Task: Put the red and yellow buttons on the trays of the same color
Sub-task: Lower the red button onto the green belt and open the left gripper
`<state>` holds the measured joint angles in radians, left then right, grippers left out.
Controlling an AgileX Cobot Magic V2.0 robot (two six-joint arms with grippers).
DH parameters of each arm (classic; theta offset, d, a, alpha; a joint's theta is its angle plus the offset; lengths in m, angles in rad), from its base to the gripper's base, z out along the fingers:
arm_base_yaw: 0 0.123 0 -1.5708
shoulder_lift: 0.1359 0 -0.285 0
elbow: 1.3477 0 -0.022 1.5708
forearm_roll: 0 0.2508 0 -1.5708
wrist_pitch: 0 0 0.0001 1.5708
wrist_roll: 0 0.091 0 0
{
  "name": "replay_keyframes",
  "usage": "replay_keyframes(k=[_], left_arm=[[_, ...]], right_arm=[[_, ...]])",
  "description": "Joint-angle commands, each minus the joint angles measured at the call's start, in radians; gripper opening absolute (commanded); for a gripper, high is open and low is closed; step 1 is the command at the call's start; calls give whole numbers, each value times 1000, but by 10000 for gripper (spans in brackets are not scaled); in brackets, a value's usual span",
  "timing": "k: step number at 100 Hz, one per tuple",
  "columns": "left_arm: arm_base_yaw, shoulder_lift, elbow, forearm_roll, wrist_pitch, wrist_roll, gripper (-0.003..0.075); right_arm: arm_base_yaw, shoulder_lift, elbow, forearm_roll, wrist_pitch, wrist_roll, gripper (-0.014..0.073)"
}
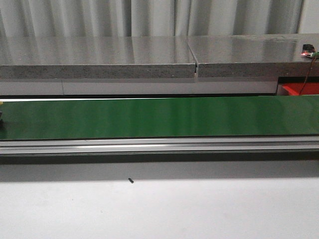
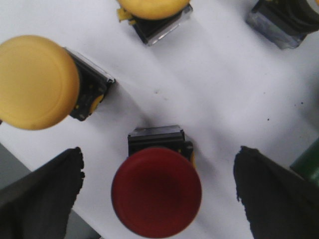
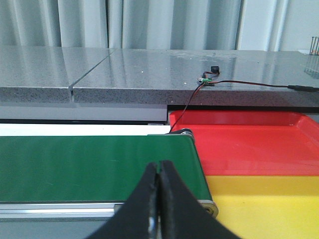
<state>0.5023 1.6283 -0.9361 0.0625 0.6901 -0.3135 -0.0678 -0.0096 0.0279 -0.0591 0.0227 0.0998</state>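
My left gripper's fingers are level with the red cap (image 2: 157, 191), one on either side. They would hold the cap if they closed now, so my left gripper needs to close on it.
In the left wrist view a red button (image 2: 156, 191) with a black base lies on a white surface, between the wide-apart fingers of my open left gripper (image 2: 158, 188); neither finger touches it. Two yellow buttons (image 2: 38, 82) (image 2: 153, 8) lie further off. In the right wrist view my right gripper (image 3: 159, 167) is shut and empty, held over the green belt (image 3: 94, 167). Beside the belt's end sit the red tray (image 3: 249, 144) and the yellow tray (image 3: 269, 204), both empty where visible. Neither gripper shows in the front view.
A dark button body (image 2: 281, 22) lies at the edge of the left wrist view. The green conveyor belt (image 1: 159, 117) crosses the front view, with a grey stone counter (image 1: 149, 59) behind it and a wired part (image 3: 208, 79) on that counter. A small black speck (image 1: 130, 180) lies on the white table.
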Motion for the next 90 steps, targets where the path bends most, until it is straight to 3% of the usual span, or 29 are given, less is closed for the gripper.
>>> replay_keyframes(k=[1, 11, 23, 33, 90], left_arm=[[1, -19, -23, -8, -43, -1, 578], [1, -12, -23, -11, -60, -1, 464], [1, -12, -23, -11, -76, -1, 260], [1, -14, -23, -11, -78, -1, 157], [1, -294, -43, -4, 23, 48, 149]], right_arm=[[-4, -19, -17, -12, -78, -3, -58], [-4, -19, -17, -12, -78, -3, -58], [-4, -19, -17, -12, -78, -3, -58], [-4, -19, -17, -12, -78, -3, -58], [-4, -19, -17, -12, -78, -3, -58]])
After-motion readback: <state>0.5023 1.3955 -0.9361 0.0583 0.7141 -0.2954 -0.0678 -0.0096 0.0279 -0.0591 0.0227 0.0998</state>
